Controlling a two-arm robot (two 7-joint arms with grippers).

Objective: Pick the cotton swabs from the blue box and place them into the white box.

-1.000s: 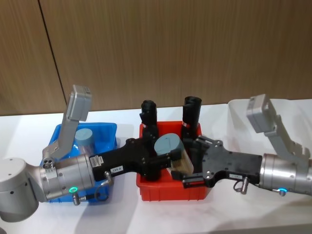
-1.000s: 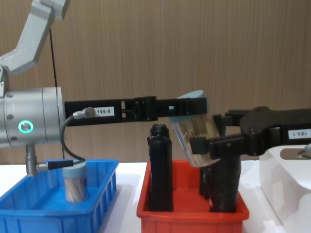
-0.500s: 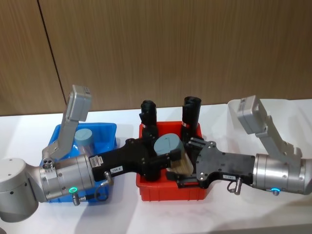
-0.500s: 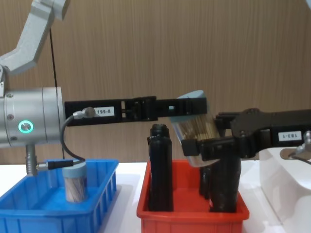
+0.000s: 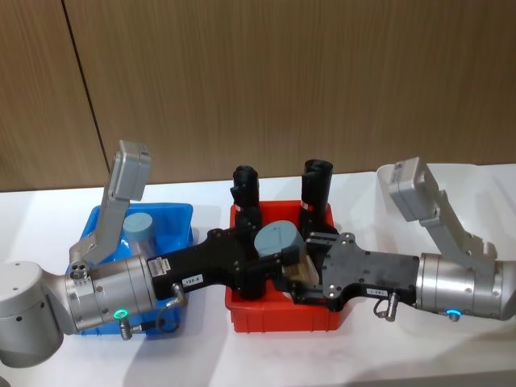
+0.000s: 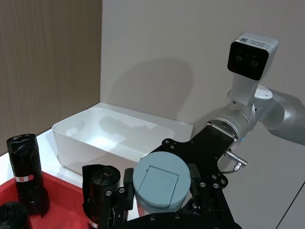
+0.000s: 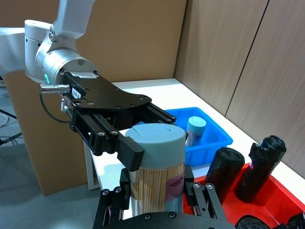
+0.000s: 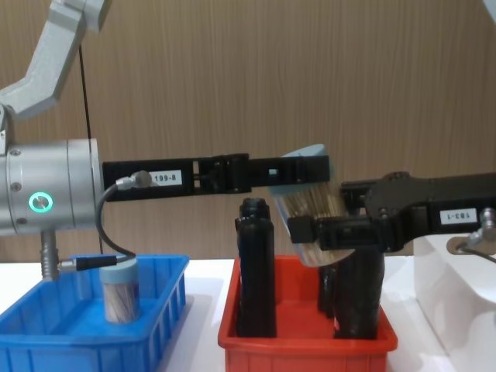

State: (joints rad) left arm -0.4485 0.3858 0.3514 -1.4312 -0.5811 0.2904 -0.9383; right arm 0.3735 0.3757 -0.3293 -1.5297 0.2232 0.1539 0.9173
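My left gripper should open and let go of the pale blue lid (image 8: 304,167) next, since my right gripper already holds the tub of cotton swabs by its clear lower body (image 8: 316,232).
One tub of cotton swabs (image 5: 278,239), clear with a pale blue lid, hangs tilted above the red bin. My left gripper (image 5: 280,255) is shut on its lid (image 6: 159,179). My right gripper (image 5: 302,278) reaches in from the right, shut, with its fingers pressed to either side of the tub's lower body (image 7: 155,171). In the chest view the left gripper (image 8: 306,174) holds the top and the right gripper (image 8: 310,232) flanks the bottom. A second tub of cotton swabs (image 5: 139,230) stands in the blue box (image 5: 173,214). The white box (image 5: 484,189) sits at the far right.
The red bin (image 5: 274,318) stands between the blue box (image 8: 155,329) and the white box (image 8: 449,310), under both grippers. Tall black wrapped rolls (image 5: 244,193) stand upright in it and reach close to the held tub. A wooden wall runs behind the table.
My right gripper has slid left until its fingers flank the tub's lower body. The left arm and the tub have stayed put.
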